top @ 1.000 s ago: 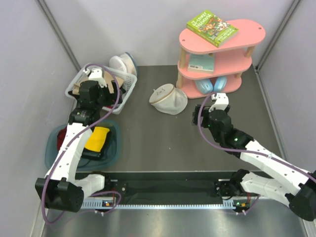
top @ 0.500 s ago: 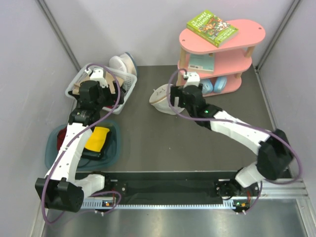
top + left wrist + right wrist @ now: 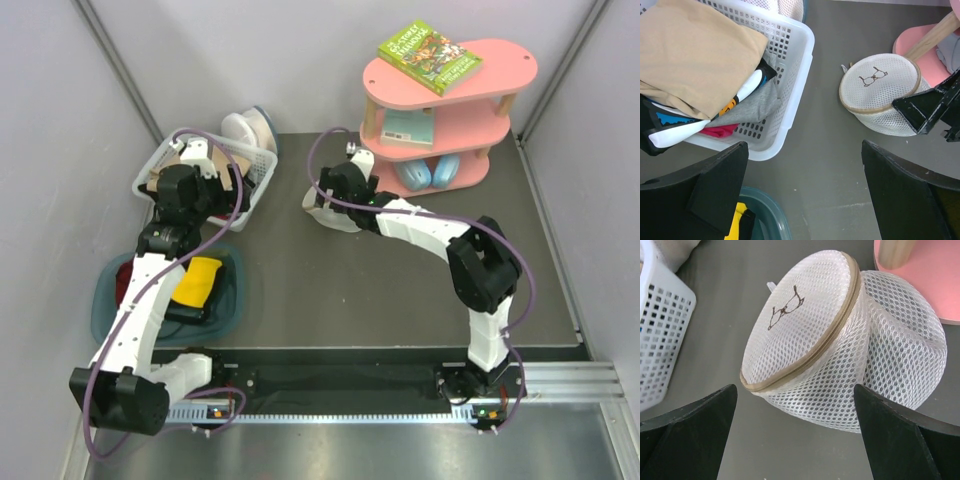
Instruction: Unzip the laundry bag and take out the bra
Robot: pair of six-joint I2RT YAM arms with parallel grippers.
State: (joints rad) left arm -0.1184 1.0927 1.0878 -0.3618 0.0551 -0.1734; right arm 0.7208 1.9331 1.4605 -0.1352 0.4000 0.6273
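Observation:
I would leave the laundry bag on the tabletop if I lifted my right gripper now. The laundry bag's tan rim is ahead of my wide apart fingers.
The laundry bag is a round cream mesh pouch with a tan zipper rim and a small black mark. It lies zipped shut on the dark table in front of the pink shelf. It also shows in the left wrist view and fills the right wrist view. The bra is hidden. My right gripper hovers just above the bag, open wide and empty, with the bag ahead of its fingers. My left gripper is open and empty, above the table by the basket's near corner.
A white slatted basket with folded tan cloth and other clothes stands at the back left. A teal bin with a yellow item sits near my left arm. The pink three-tier shelf stands just behind the bag.
My right arm has swung left across the table from the right side to the laundry bag. My left arm and the bag have not moved.

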